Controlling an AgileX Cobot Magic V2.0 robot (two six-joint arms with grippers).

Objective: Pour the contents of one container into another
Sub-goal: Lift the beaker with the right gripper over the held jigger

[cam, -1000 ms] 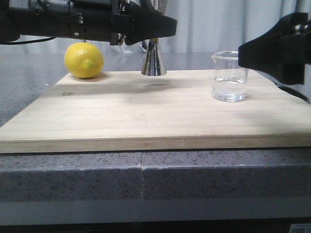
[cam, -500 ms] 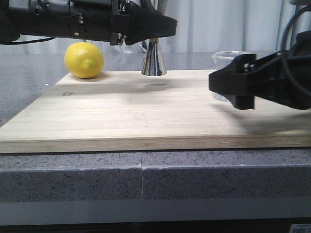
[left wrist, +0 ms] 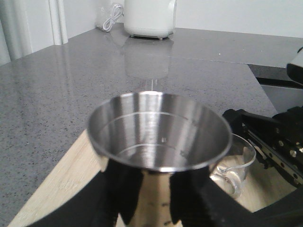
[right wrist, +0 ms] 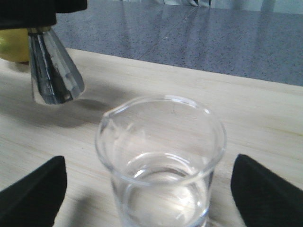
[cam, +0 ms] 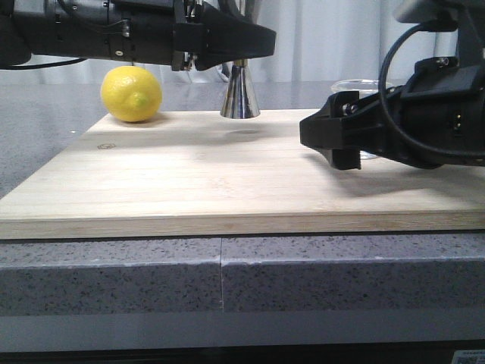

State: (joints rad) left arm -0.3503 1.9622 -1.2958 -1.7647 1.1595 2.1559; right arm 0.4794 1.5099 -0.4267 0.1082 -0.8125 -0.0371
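Note:
My fingers stand beside the glass beaker's side point(right wrist: 161, 189), so closing now would catch the beaker. It is time for my right gripper to close on it.
The steel jigger point(cam: 241, 97) hangs just above the wooden board's far edge, with my left gripper point(cam: 236, 51) shut on its waist. In the left wrist view its open cup point(left wrist: 158, 130) fills the middle, with a dark finger point(left wrist: 118, 189) on each side. The glass beaker point(right wrist: 161, 156), part filled with clear liquid, stands on the board at the right. My right gripper point(right wrist: 151, 201) is open, one fingertip point(right wrist: 33, 194) on each side of the beaker and neither touching it. In the front view the right gripper point(cam: 333, 144) hides most of the beaker; only its rim point(cam: 364, 83) shows.
A yellow lemon point(cam: 132, 94) lies at the far left corner of the pale wooden board point(cam: 189, 182). The board rests on a grey speckled counter point(cam: 220, 277). A white appliance point(left wrist: 149, 18) stands far back on the counter.
My right gripper has swung left and down in front of the beaker, so its fingers now flank it. The left arm and the jigger have not moved.

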